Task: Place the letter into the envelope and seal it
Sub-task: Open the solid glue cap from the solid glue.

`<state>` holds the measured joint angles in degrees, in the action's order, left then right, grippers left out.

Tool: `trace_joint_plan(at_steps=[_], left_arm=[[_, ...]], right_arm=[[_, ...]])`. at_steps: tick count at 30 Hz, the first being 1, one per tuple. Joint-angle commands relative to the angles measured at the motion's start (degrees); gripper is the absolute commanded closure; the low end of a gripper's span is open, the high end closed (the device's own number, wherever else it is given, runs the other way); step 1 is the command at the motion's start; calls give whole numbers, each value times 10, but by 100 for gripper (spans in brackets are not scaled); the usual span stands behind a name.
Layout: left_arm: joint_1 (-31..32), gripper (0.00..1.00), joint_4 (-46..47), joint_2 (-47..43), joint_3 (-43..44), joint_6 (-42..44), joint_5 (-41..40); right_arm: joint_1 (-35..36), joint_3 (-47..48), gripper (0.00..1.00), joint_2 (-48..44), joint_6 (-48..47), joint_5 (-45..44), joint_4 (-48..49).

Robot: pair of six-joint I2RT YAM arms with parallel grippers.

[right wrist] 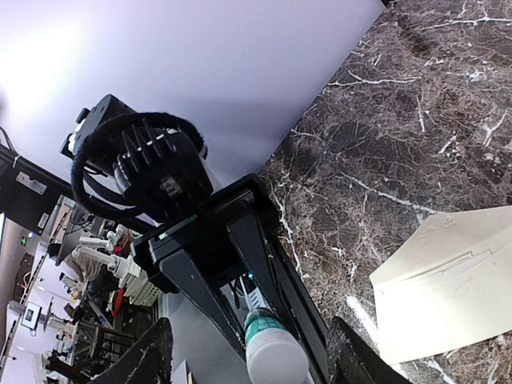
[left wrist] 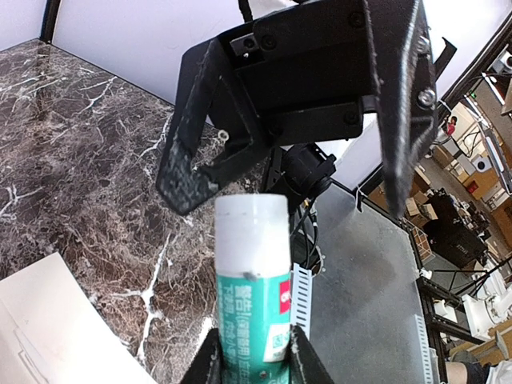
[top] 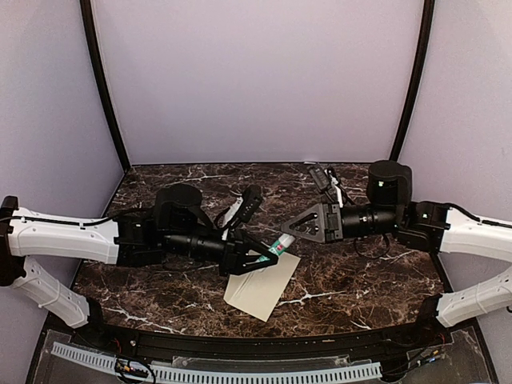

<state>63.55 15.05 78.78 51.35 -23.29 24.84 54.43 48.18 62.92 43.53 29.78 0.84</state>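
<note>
My right gripper is to grab the glue stick's white cap by its sides next and pull it off. That will bare the glue for sealing.
The cream-beige envelope lies flat on the marble table near the front, also seen in the right wrist view and the left wrist view. The letter is hidden. My left gripper is shut on a green-and-white glue stick, held just above the envelope's far edge with its white cap pointing at the right gripper. My right gripper stands open right in front of that cap, with one finger on each side of the cap and not touching it.
A dark marble tabletop is enclosed by pale purple walls. Black cables sit at the front near the right arm. A white perforated strip runs along the front edge.
</note>
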Motion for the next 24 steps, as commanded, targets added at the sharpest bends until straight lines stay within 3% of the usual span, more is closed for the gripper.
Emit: trace_joint_plan(at_steps=[1, 4, 10, 24], left_arm=[[2, 100, 31, -34, -20, -17, -7], [1, 100, 36, -39, -25, -20, -8], [2, 100, 43, -37, -26, -25, -12], [2, 100, 50, -29, -24, -31, -10]], right_arm=[[0, -24, 45, -5, 47, -27, 54], [1, -35, 52, 2, 64, -13, 78], [5, -41, 54, 10, 73, 7, 95], [7, -47, 79, 10, 77, 24, 110]])
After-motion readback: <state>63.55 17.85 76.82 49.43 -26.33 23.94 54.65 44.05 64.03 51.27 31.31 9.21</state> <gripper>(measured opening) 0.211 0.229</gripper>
